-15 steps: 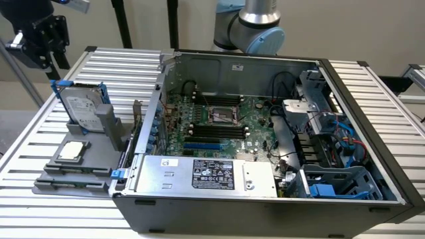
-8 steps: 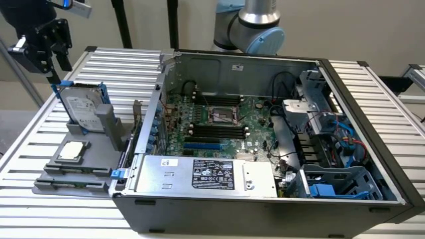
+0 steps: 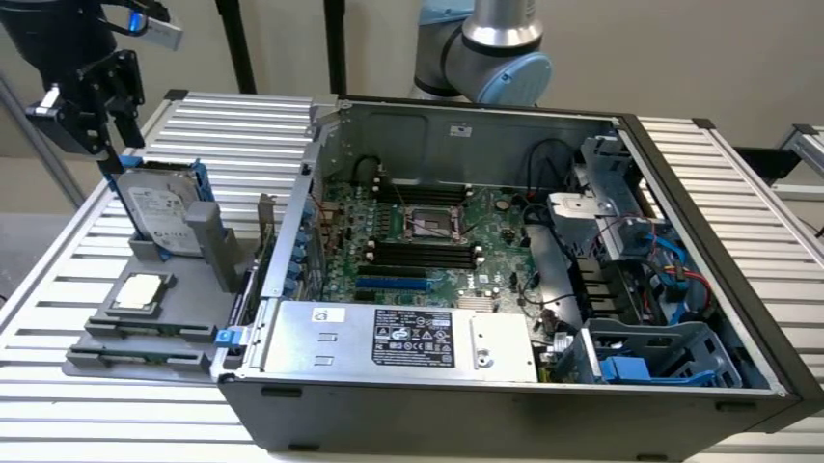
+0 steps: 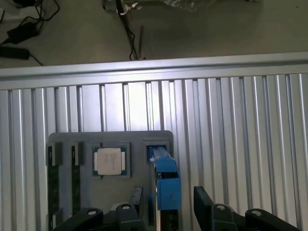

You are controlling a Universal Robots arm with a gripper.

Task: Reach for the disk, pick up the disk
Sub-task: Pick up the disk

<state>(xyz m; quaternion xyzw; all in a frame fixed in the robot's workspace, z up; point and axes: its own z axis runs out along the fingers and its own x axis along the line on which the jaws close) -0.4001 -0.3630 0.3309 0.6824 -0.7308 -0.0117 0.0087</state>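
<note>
My fingers are above the disk's top corner, short of the blue carrier's sides. My gripper needs to move down about 4 cm before it closes on the disk (image 3: 162, 205).
The disk (image 3: 162, 205) stands upright on its edge in a slot of the grey fixture (image 3: 157, 340) at the exterior view's left, its white label facing out and its blue carrier (image 4: 166, 179) along the rim. My gripper (image 3: 119, 152) hangs just above the disk's upper corner. In the wrist view the gripper (image 4: 168, 204) is open, with one black finger (image 4: 136, 196) on each side of the blue carrier's edge and a gap to both. Nothing is held.
A small square silver processor chip (image 4: 111, 161) lies in a pocket of the fixture beside the disk. The open computer case (image 3: 515, 270) stands close to the fixture on the exterior view's right. Ribbed aluminium table slats (image 4: 231, 125) surround the fixture.
</note>
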